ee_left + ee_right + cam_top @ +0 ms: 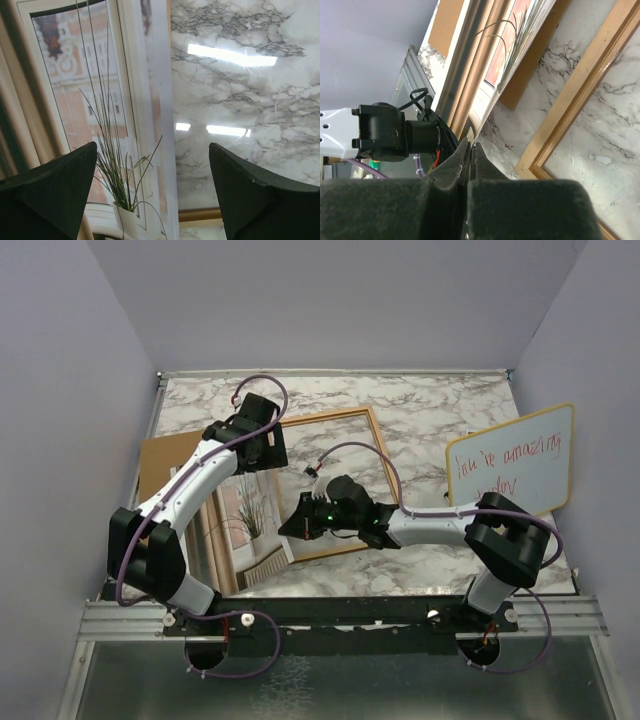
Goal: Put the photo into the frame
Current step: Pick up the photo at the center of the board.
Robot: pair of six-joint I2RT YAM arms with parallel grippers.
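Note:
My left gripper's open fingers are high above the photo's long edge [279, 508] and printed plant [250, 511]. The gripper needs to go lower before it closes on the photo.
The photo [243, 528], a print of curtains and a grassy potted plant, lies left of centre with its right edge lifted. My right gripper [300, 526] is shut on that edge; in the right wrist view its jaws [469, 146] pinch the photo [506, 52] edge-on. The frame [377, 445], a thin orange-brown wooden rim, lies on the marble table beside the photo, its rim near my right fingers [575, 85]. My left gripper [266, 446] hangs open and empty over the photo's top and the frame's left rim; its view shows the photo [95, 100] between the spread jaws [152, 146].
A brown cork-like board [165, 462] lies at the left, partly under my left arm. A yellow-rimmed whiteboard [512, 465] with red handwriting leans at the right wall. Grey walls close in the table on three sides.

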